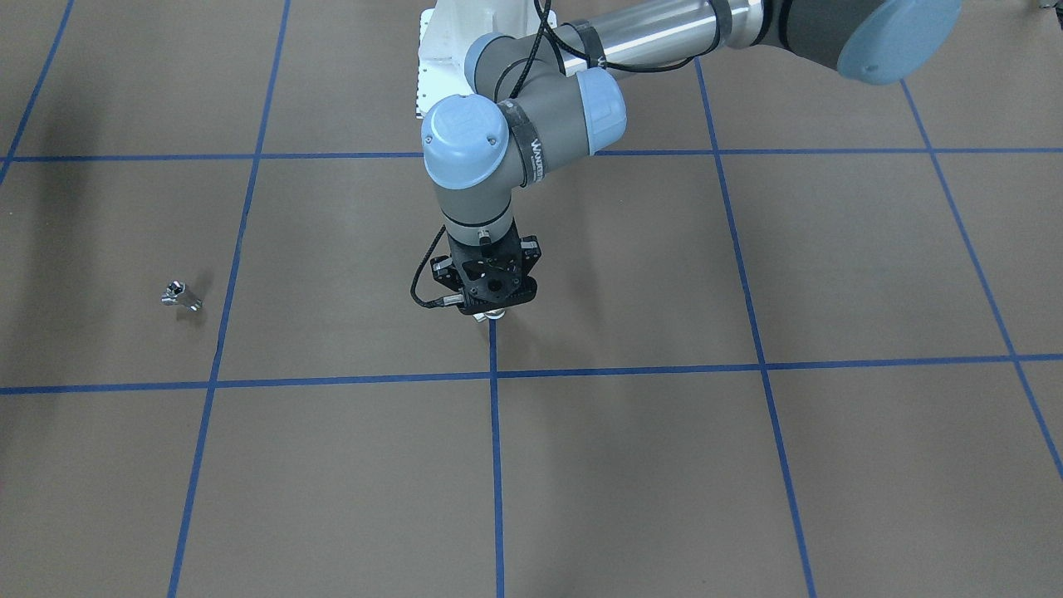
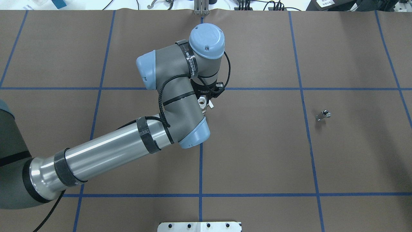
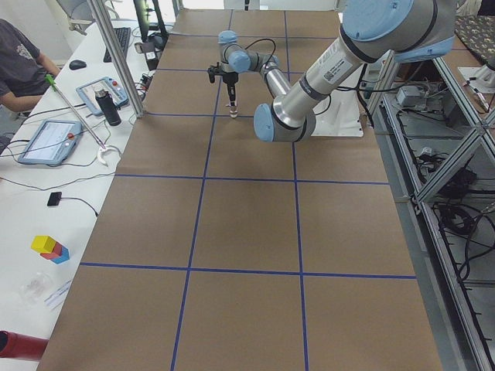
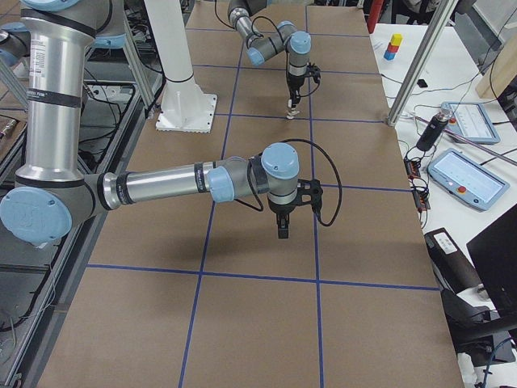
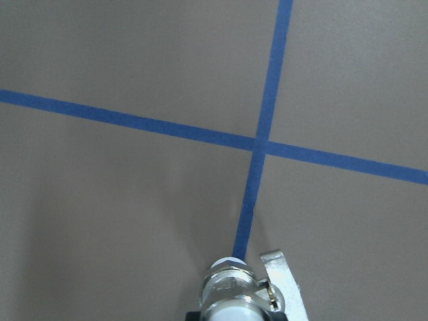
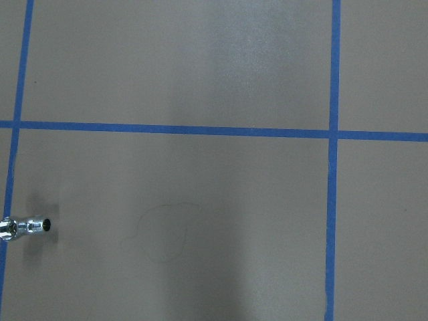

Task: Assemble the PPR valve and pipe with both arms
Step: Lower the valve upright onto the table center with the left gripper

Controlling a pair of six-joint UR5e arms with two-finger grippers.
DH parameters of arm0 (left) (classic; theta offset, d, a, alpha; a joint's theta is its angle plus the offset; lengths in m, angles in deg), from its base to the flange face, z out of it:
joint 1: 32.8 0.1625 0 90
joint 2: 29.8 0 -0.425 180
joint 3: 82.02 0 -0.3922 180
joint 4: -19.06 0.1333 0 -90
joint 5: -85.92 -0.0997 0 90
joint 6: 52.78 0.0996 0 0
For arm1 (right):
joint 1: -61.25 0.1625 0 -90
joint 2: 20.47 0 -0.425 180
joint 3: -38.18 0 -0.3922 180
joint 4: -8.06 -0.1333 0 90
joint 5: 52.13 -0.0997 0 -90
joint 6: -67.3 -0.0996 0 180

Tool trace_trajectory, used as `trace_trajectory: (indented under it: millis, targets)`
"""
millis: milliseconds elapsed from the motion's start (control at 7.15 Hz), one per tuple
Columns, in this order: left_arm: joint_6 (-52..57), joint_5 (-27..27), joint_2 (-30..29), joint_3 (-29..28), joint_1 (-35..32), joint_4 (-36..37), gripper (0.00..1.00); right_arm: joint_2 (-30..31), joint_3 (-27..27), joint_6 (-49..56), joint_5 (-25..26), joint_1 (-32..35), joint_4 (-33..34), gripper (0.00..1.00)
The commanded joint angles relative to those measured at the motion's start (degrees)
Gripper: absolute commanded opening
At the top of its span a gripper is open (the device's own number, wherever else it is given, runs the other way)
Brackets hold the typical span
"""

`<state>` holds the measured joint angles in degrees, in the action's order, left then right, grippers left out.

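The PPR valve's silvery end (image 1: 496, 314) (image 5: 225, 266) meets the blue tape line on the tabletop, so the valve would stand and my left gripper opens now.
My left gripper (image 1: 490, 286) is near the table's middle, pointing down, shut on the PPR valve (image 1: 493, 314). In the overhead view the valve's open white end (image 2: 202, 102) shows beside the wrist. The left wrist view shows its silvery band (image 5: 233, 291) and white side tab (image 5: 282, 281) below a crossing of blue tape lines. The pipe (image 1: 181, 296), a small silver fitting, lies alone on the mat, far on my right (image 2: 323, 115). It also shows at the left edge of the right wrist view (image 6: 27, 227). My right gripper (image 4: 282, 230) shows only in the exterior right view, hovering over the mat; I cannot tell its state.
The brown mat (image 2: 257, 145) carries a grid of blue tape lines. The white bolted pedestal (image 2: 199, 226) stands at the robot's side of the table. Metal posts (image 4: 412, 73), tablets and a person (image 3: 23, 62) are along the operators' edge.
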<state>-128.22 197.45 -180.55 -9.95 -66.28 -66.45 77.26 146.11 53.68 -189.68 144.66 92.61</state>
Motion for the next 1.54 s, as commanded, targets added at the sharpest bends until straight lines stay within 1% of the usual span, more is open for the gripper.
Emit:
trace_trajectory:
  millis: [0, 420, 560, 839, 979, 1119, 1259, 1399]
  targets:
    - [-1.02, 0.0, 0.1, -0.09, 0.25, -1.32, 0.06, 0.0, 0.0, 0.0, 0.0, 0.0, 0.0, 1.0]
    - [-0.85, 0.0, 0.19, -0.09, 0.25, -1.33, 0.06, 0.0, 0.0, 0.0, 0.0, 0.0, 0.0, 1.0]
    - [-0.76, 0.0, 0.19, -0.18, 0.25, -1.33, 0.14, 0.0, 0.0, 0.0, 0.0, 0.0, 0.0, 1.0]
    - [-0.76, 0.0, 0.19, -0.18, 0.25, -1.33, 0.15, 0.0, 0.0, 0.0, 0.0, 0.0, 0.0, 1.0]
    - [-0.85, 0.0, 0.19, -0.18, 0.25, -1.24, 0.29, 0.0, 0.0, 0.0, 0.0, 0.0, 0.0, 1.0]
    - [-0.76, 0.0, 0.28, -0.18, 0.25, -1.24, 0.7, 0.0, 0.0, 0.0, 0.0, 0.0, 0.0, 1.0]
    - [-0.76, 0.0, 0.71, -0.09, 0.25, -1.24, 0.94, 0.0, 0.0, 0.0, -0.09, 0.0, 0.0, 1.0]
    - [-0.76, 0.0, 0.72, 0.09, 0.17, -1.07, 0.99, 0.0, 0.0, 0.0, -0.09, 0.0, 0.0, 1.0]
